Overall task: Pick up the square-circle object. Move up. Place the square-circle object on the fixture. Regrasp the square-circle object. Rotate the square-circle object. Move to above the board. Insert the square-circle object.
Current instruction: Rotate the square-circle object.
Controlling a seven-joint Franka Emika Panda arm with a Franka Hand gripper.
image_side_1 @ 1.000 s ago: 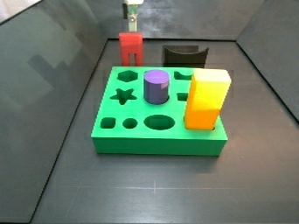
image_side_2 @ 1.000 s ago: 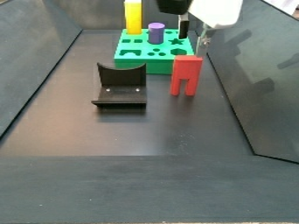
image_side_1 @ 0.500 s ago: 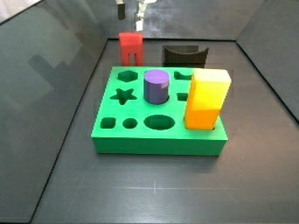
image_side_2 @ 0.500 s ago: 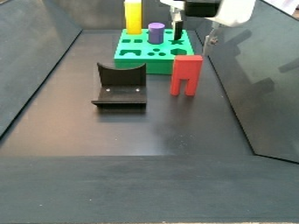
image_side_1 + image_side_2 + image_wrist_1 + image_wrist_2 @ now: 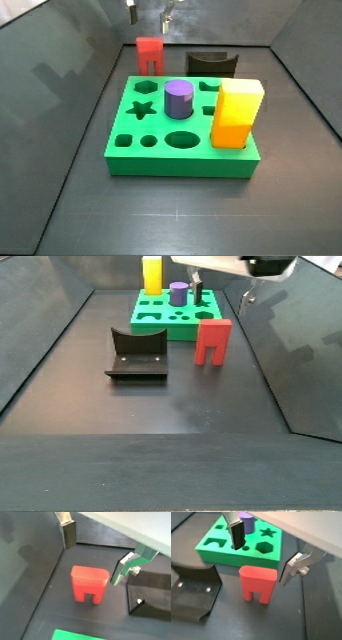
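Observation:
I should grab the square-circle object's solid top end (image 5: pixel 150 44) with my gripper, so its pegs stay free to go into the board (image 5: pixel 167 158).
The square-circle object (image 5: pixel 89 583) (image 5: pixel 258 583) is a red block standing upright on the dark floor, with a notch at its foot. It stands behind the board in a side view (image 5: pixel 150 55) and beside the fixture in another (image 5: pixel 213 341). My gripper (image 5: pixel 95 552) (image 5: pixel 264 553) hangs above it, open, with nothing between its fingers (image 5: pixel 69 534). Only its fingertips show at the upper edge in one side view (image 5: pixel 148 14) (image 5: pixel 222 294). The black fixture (image 5: pixel 136 354) (image 5: pixel 211 63) (image 5: pixel 194 594) stands bare. The green board (image 5: pixel 167 158) (image 5: pixel 160 318) (image 5: pixel 218 549) has shaped holes.
A purple cylinder (image 5: pixel 179 98) (image 5: pixel 246 521) and a tall yellow block (image 5: pixel 238 113) (image 5: pixel 152 274) stand in the board. Grey walls enclose the dark floor (image 5: pixel 174 406) on the sides.
The fingers have stayed wide open. The gripper has stayed at the same height above the red block. The block, fixture and board have not moved.

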